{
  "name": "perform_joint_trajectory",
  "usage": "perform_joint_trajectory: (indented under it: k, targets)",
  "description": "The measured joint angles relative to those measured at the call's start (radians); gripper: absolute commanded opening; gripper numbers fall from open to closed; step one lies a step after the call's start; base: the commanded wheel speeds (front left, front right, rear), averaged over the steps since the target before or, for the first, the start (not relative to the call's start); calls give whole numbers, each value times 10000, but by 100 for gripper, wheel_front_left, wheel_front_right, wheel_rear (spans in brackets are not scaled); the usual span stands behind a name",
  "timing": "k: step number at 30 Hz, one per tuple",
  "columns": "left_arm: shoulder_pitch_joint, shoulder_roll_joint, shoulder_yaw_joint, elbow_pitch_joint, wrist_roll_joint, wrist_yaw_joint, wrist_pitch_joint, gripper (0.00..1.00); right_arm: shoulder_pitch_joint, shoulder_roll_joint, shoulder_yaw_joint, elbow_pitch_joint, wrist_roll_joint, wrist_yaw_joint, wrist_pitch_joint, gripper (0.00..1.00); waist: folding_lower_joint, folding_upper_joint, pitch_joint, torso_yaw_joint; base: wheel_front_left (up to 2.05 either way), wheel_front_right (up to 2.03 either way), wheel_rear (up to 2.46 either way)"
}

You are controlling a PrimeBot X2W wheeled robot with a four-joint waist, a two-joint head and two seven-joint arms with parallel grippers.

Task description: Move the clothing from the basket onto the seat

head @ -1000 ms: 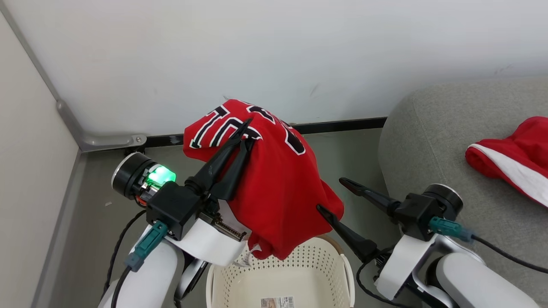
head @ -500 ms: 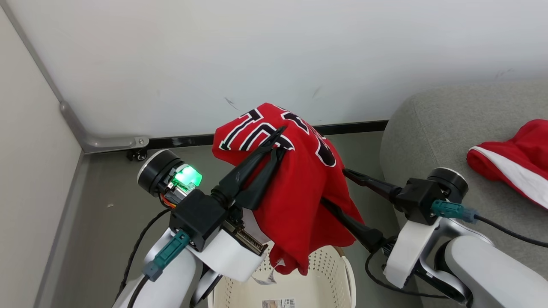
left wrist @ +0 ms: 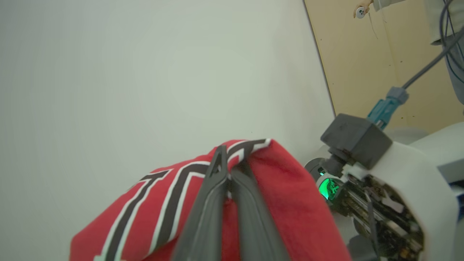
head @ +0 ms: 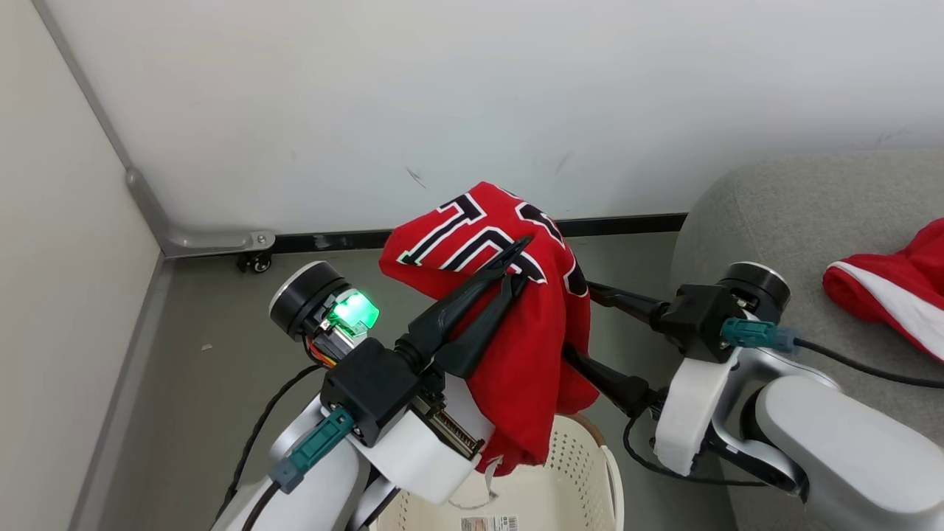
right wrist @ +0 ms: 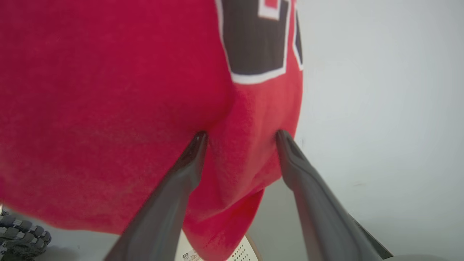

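Note:
I will next use my right gripper to grab the jersey by its raised side fold, as that fold stands out while the lettered cloth hangs wide and loose.
A red jersey with black white-edged letters hangs in the air above the cream basket. My left gripper is shut on the jersey near its top, as the left wrist view shows. My right gripper is open, its two fingers pressed into the jersey's right side with a fold of cloth between them. Red shorts with a white stripe lie on the grey sofa at the right. The basket's inside bottom shows a label sticker.
A pale wall runs across the back with a dark baseboard. A beige panel closes the left side, with a small caster at the corner. Grey floor lies left of the basket.
The head view has shifted. My left gripper has carried the jersey to the right, towards the sofa, and my right gripper's fingers now press into the cloth.

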Motion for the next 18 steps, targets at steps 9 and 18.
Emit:
perform_joint_trajectory:
  k: [9,18]
  targets:
    - [-7,44,-96,-21,-196,-29,0,0,-766,19,802,215,75,0,-224,0,0,0,88,75,0,0,0]
    - [30,257,485,685,-604,-29,-2,0,-951,-52,1216,430,487,0,-708,0,0,0,164,-53,0,0,0]
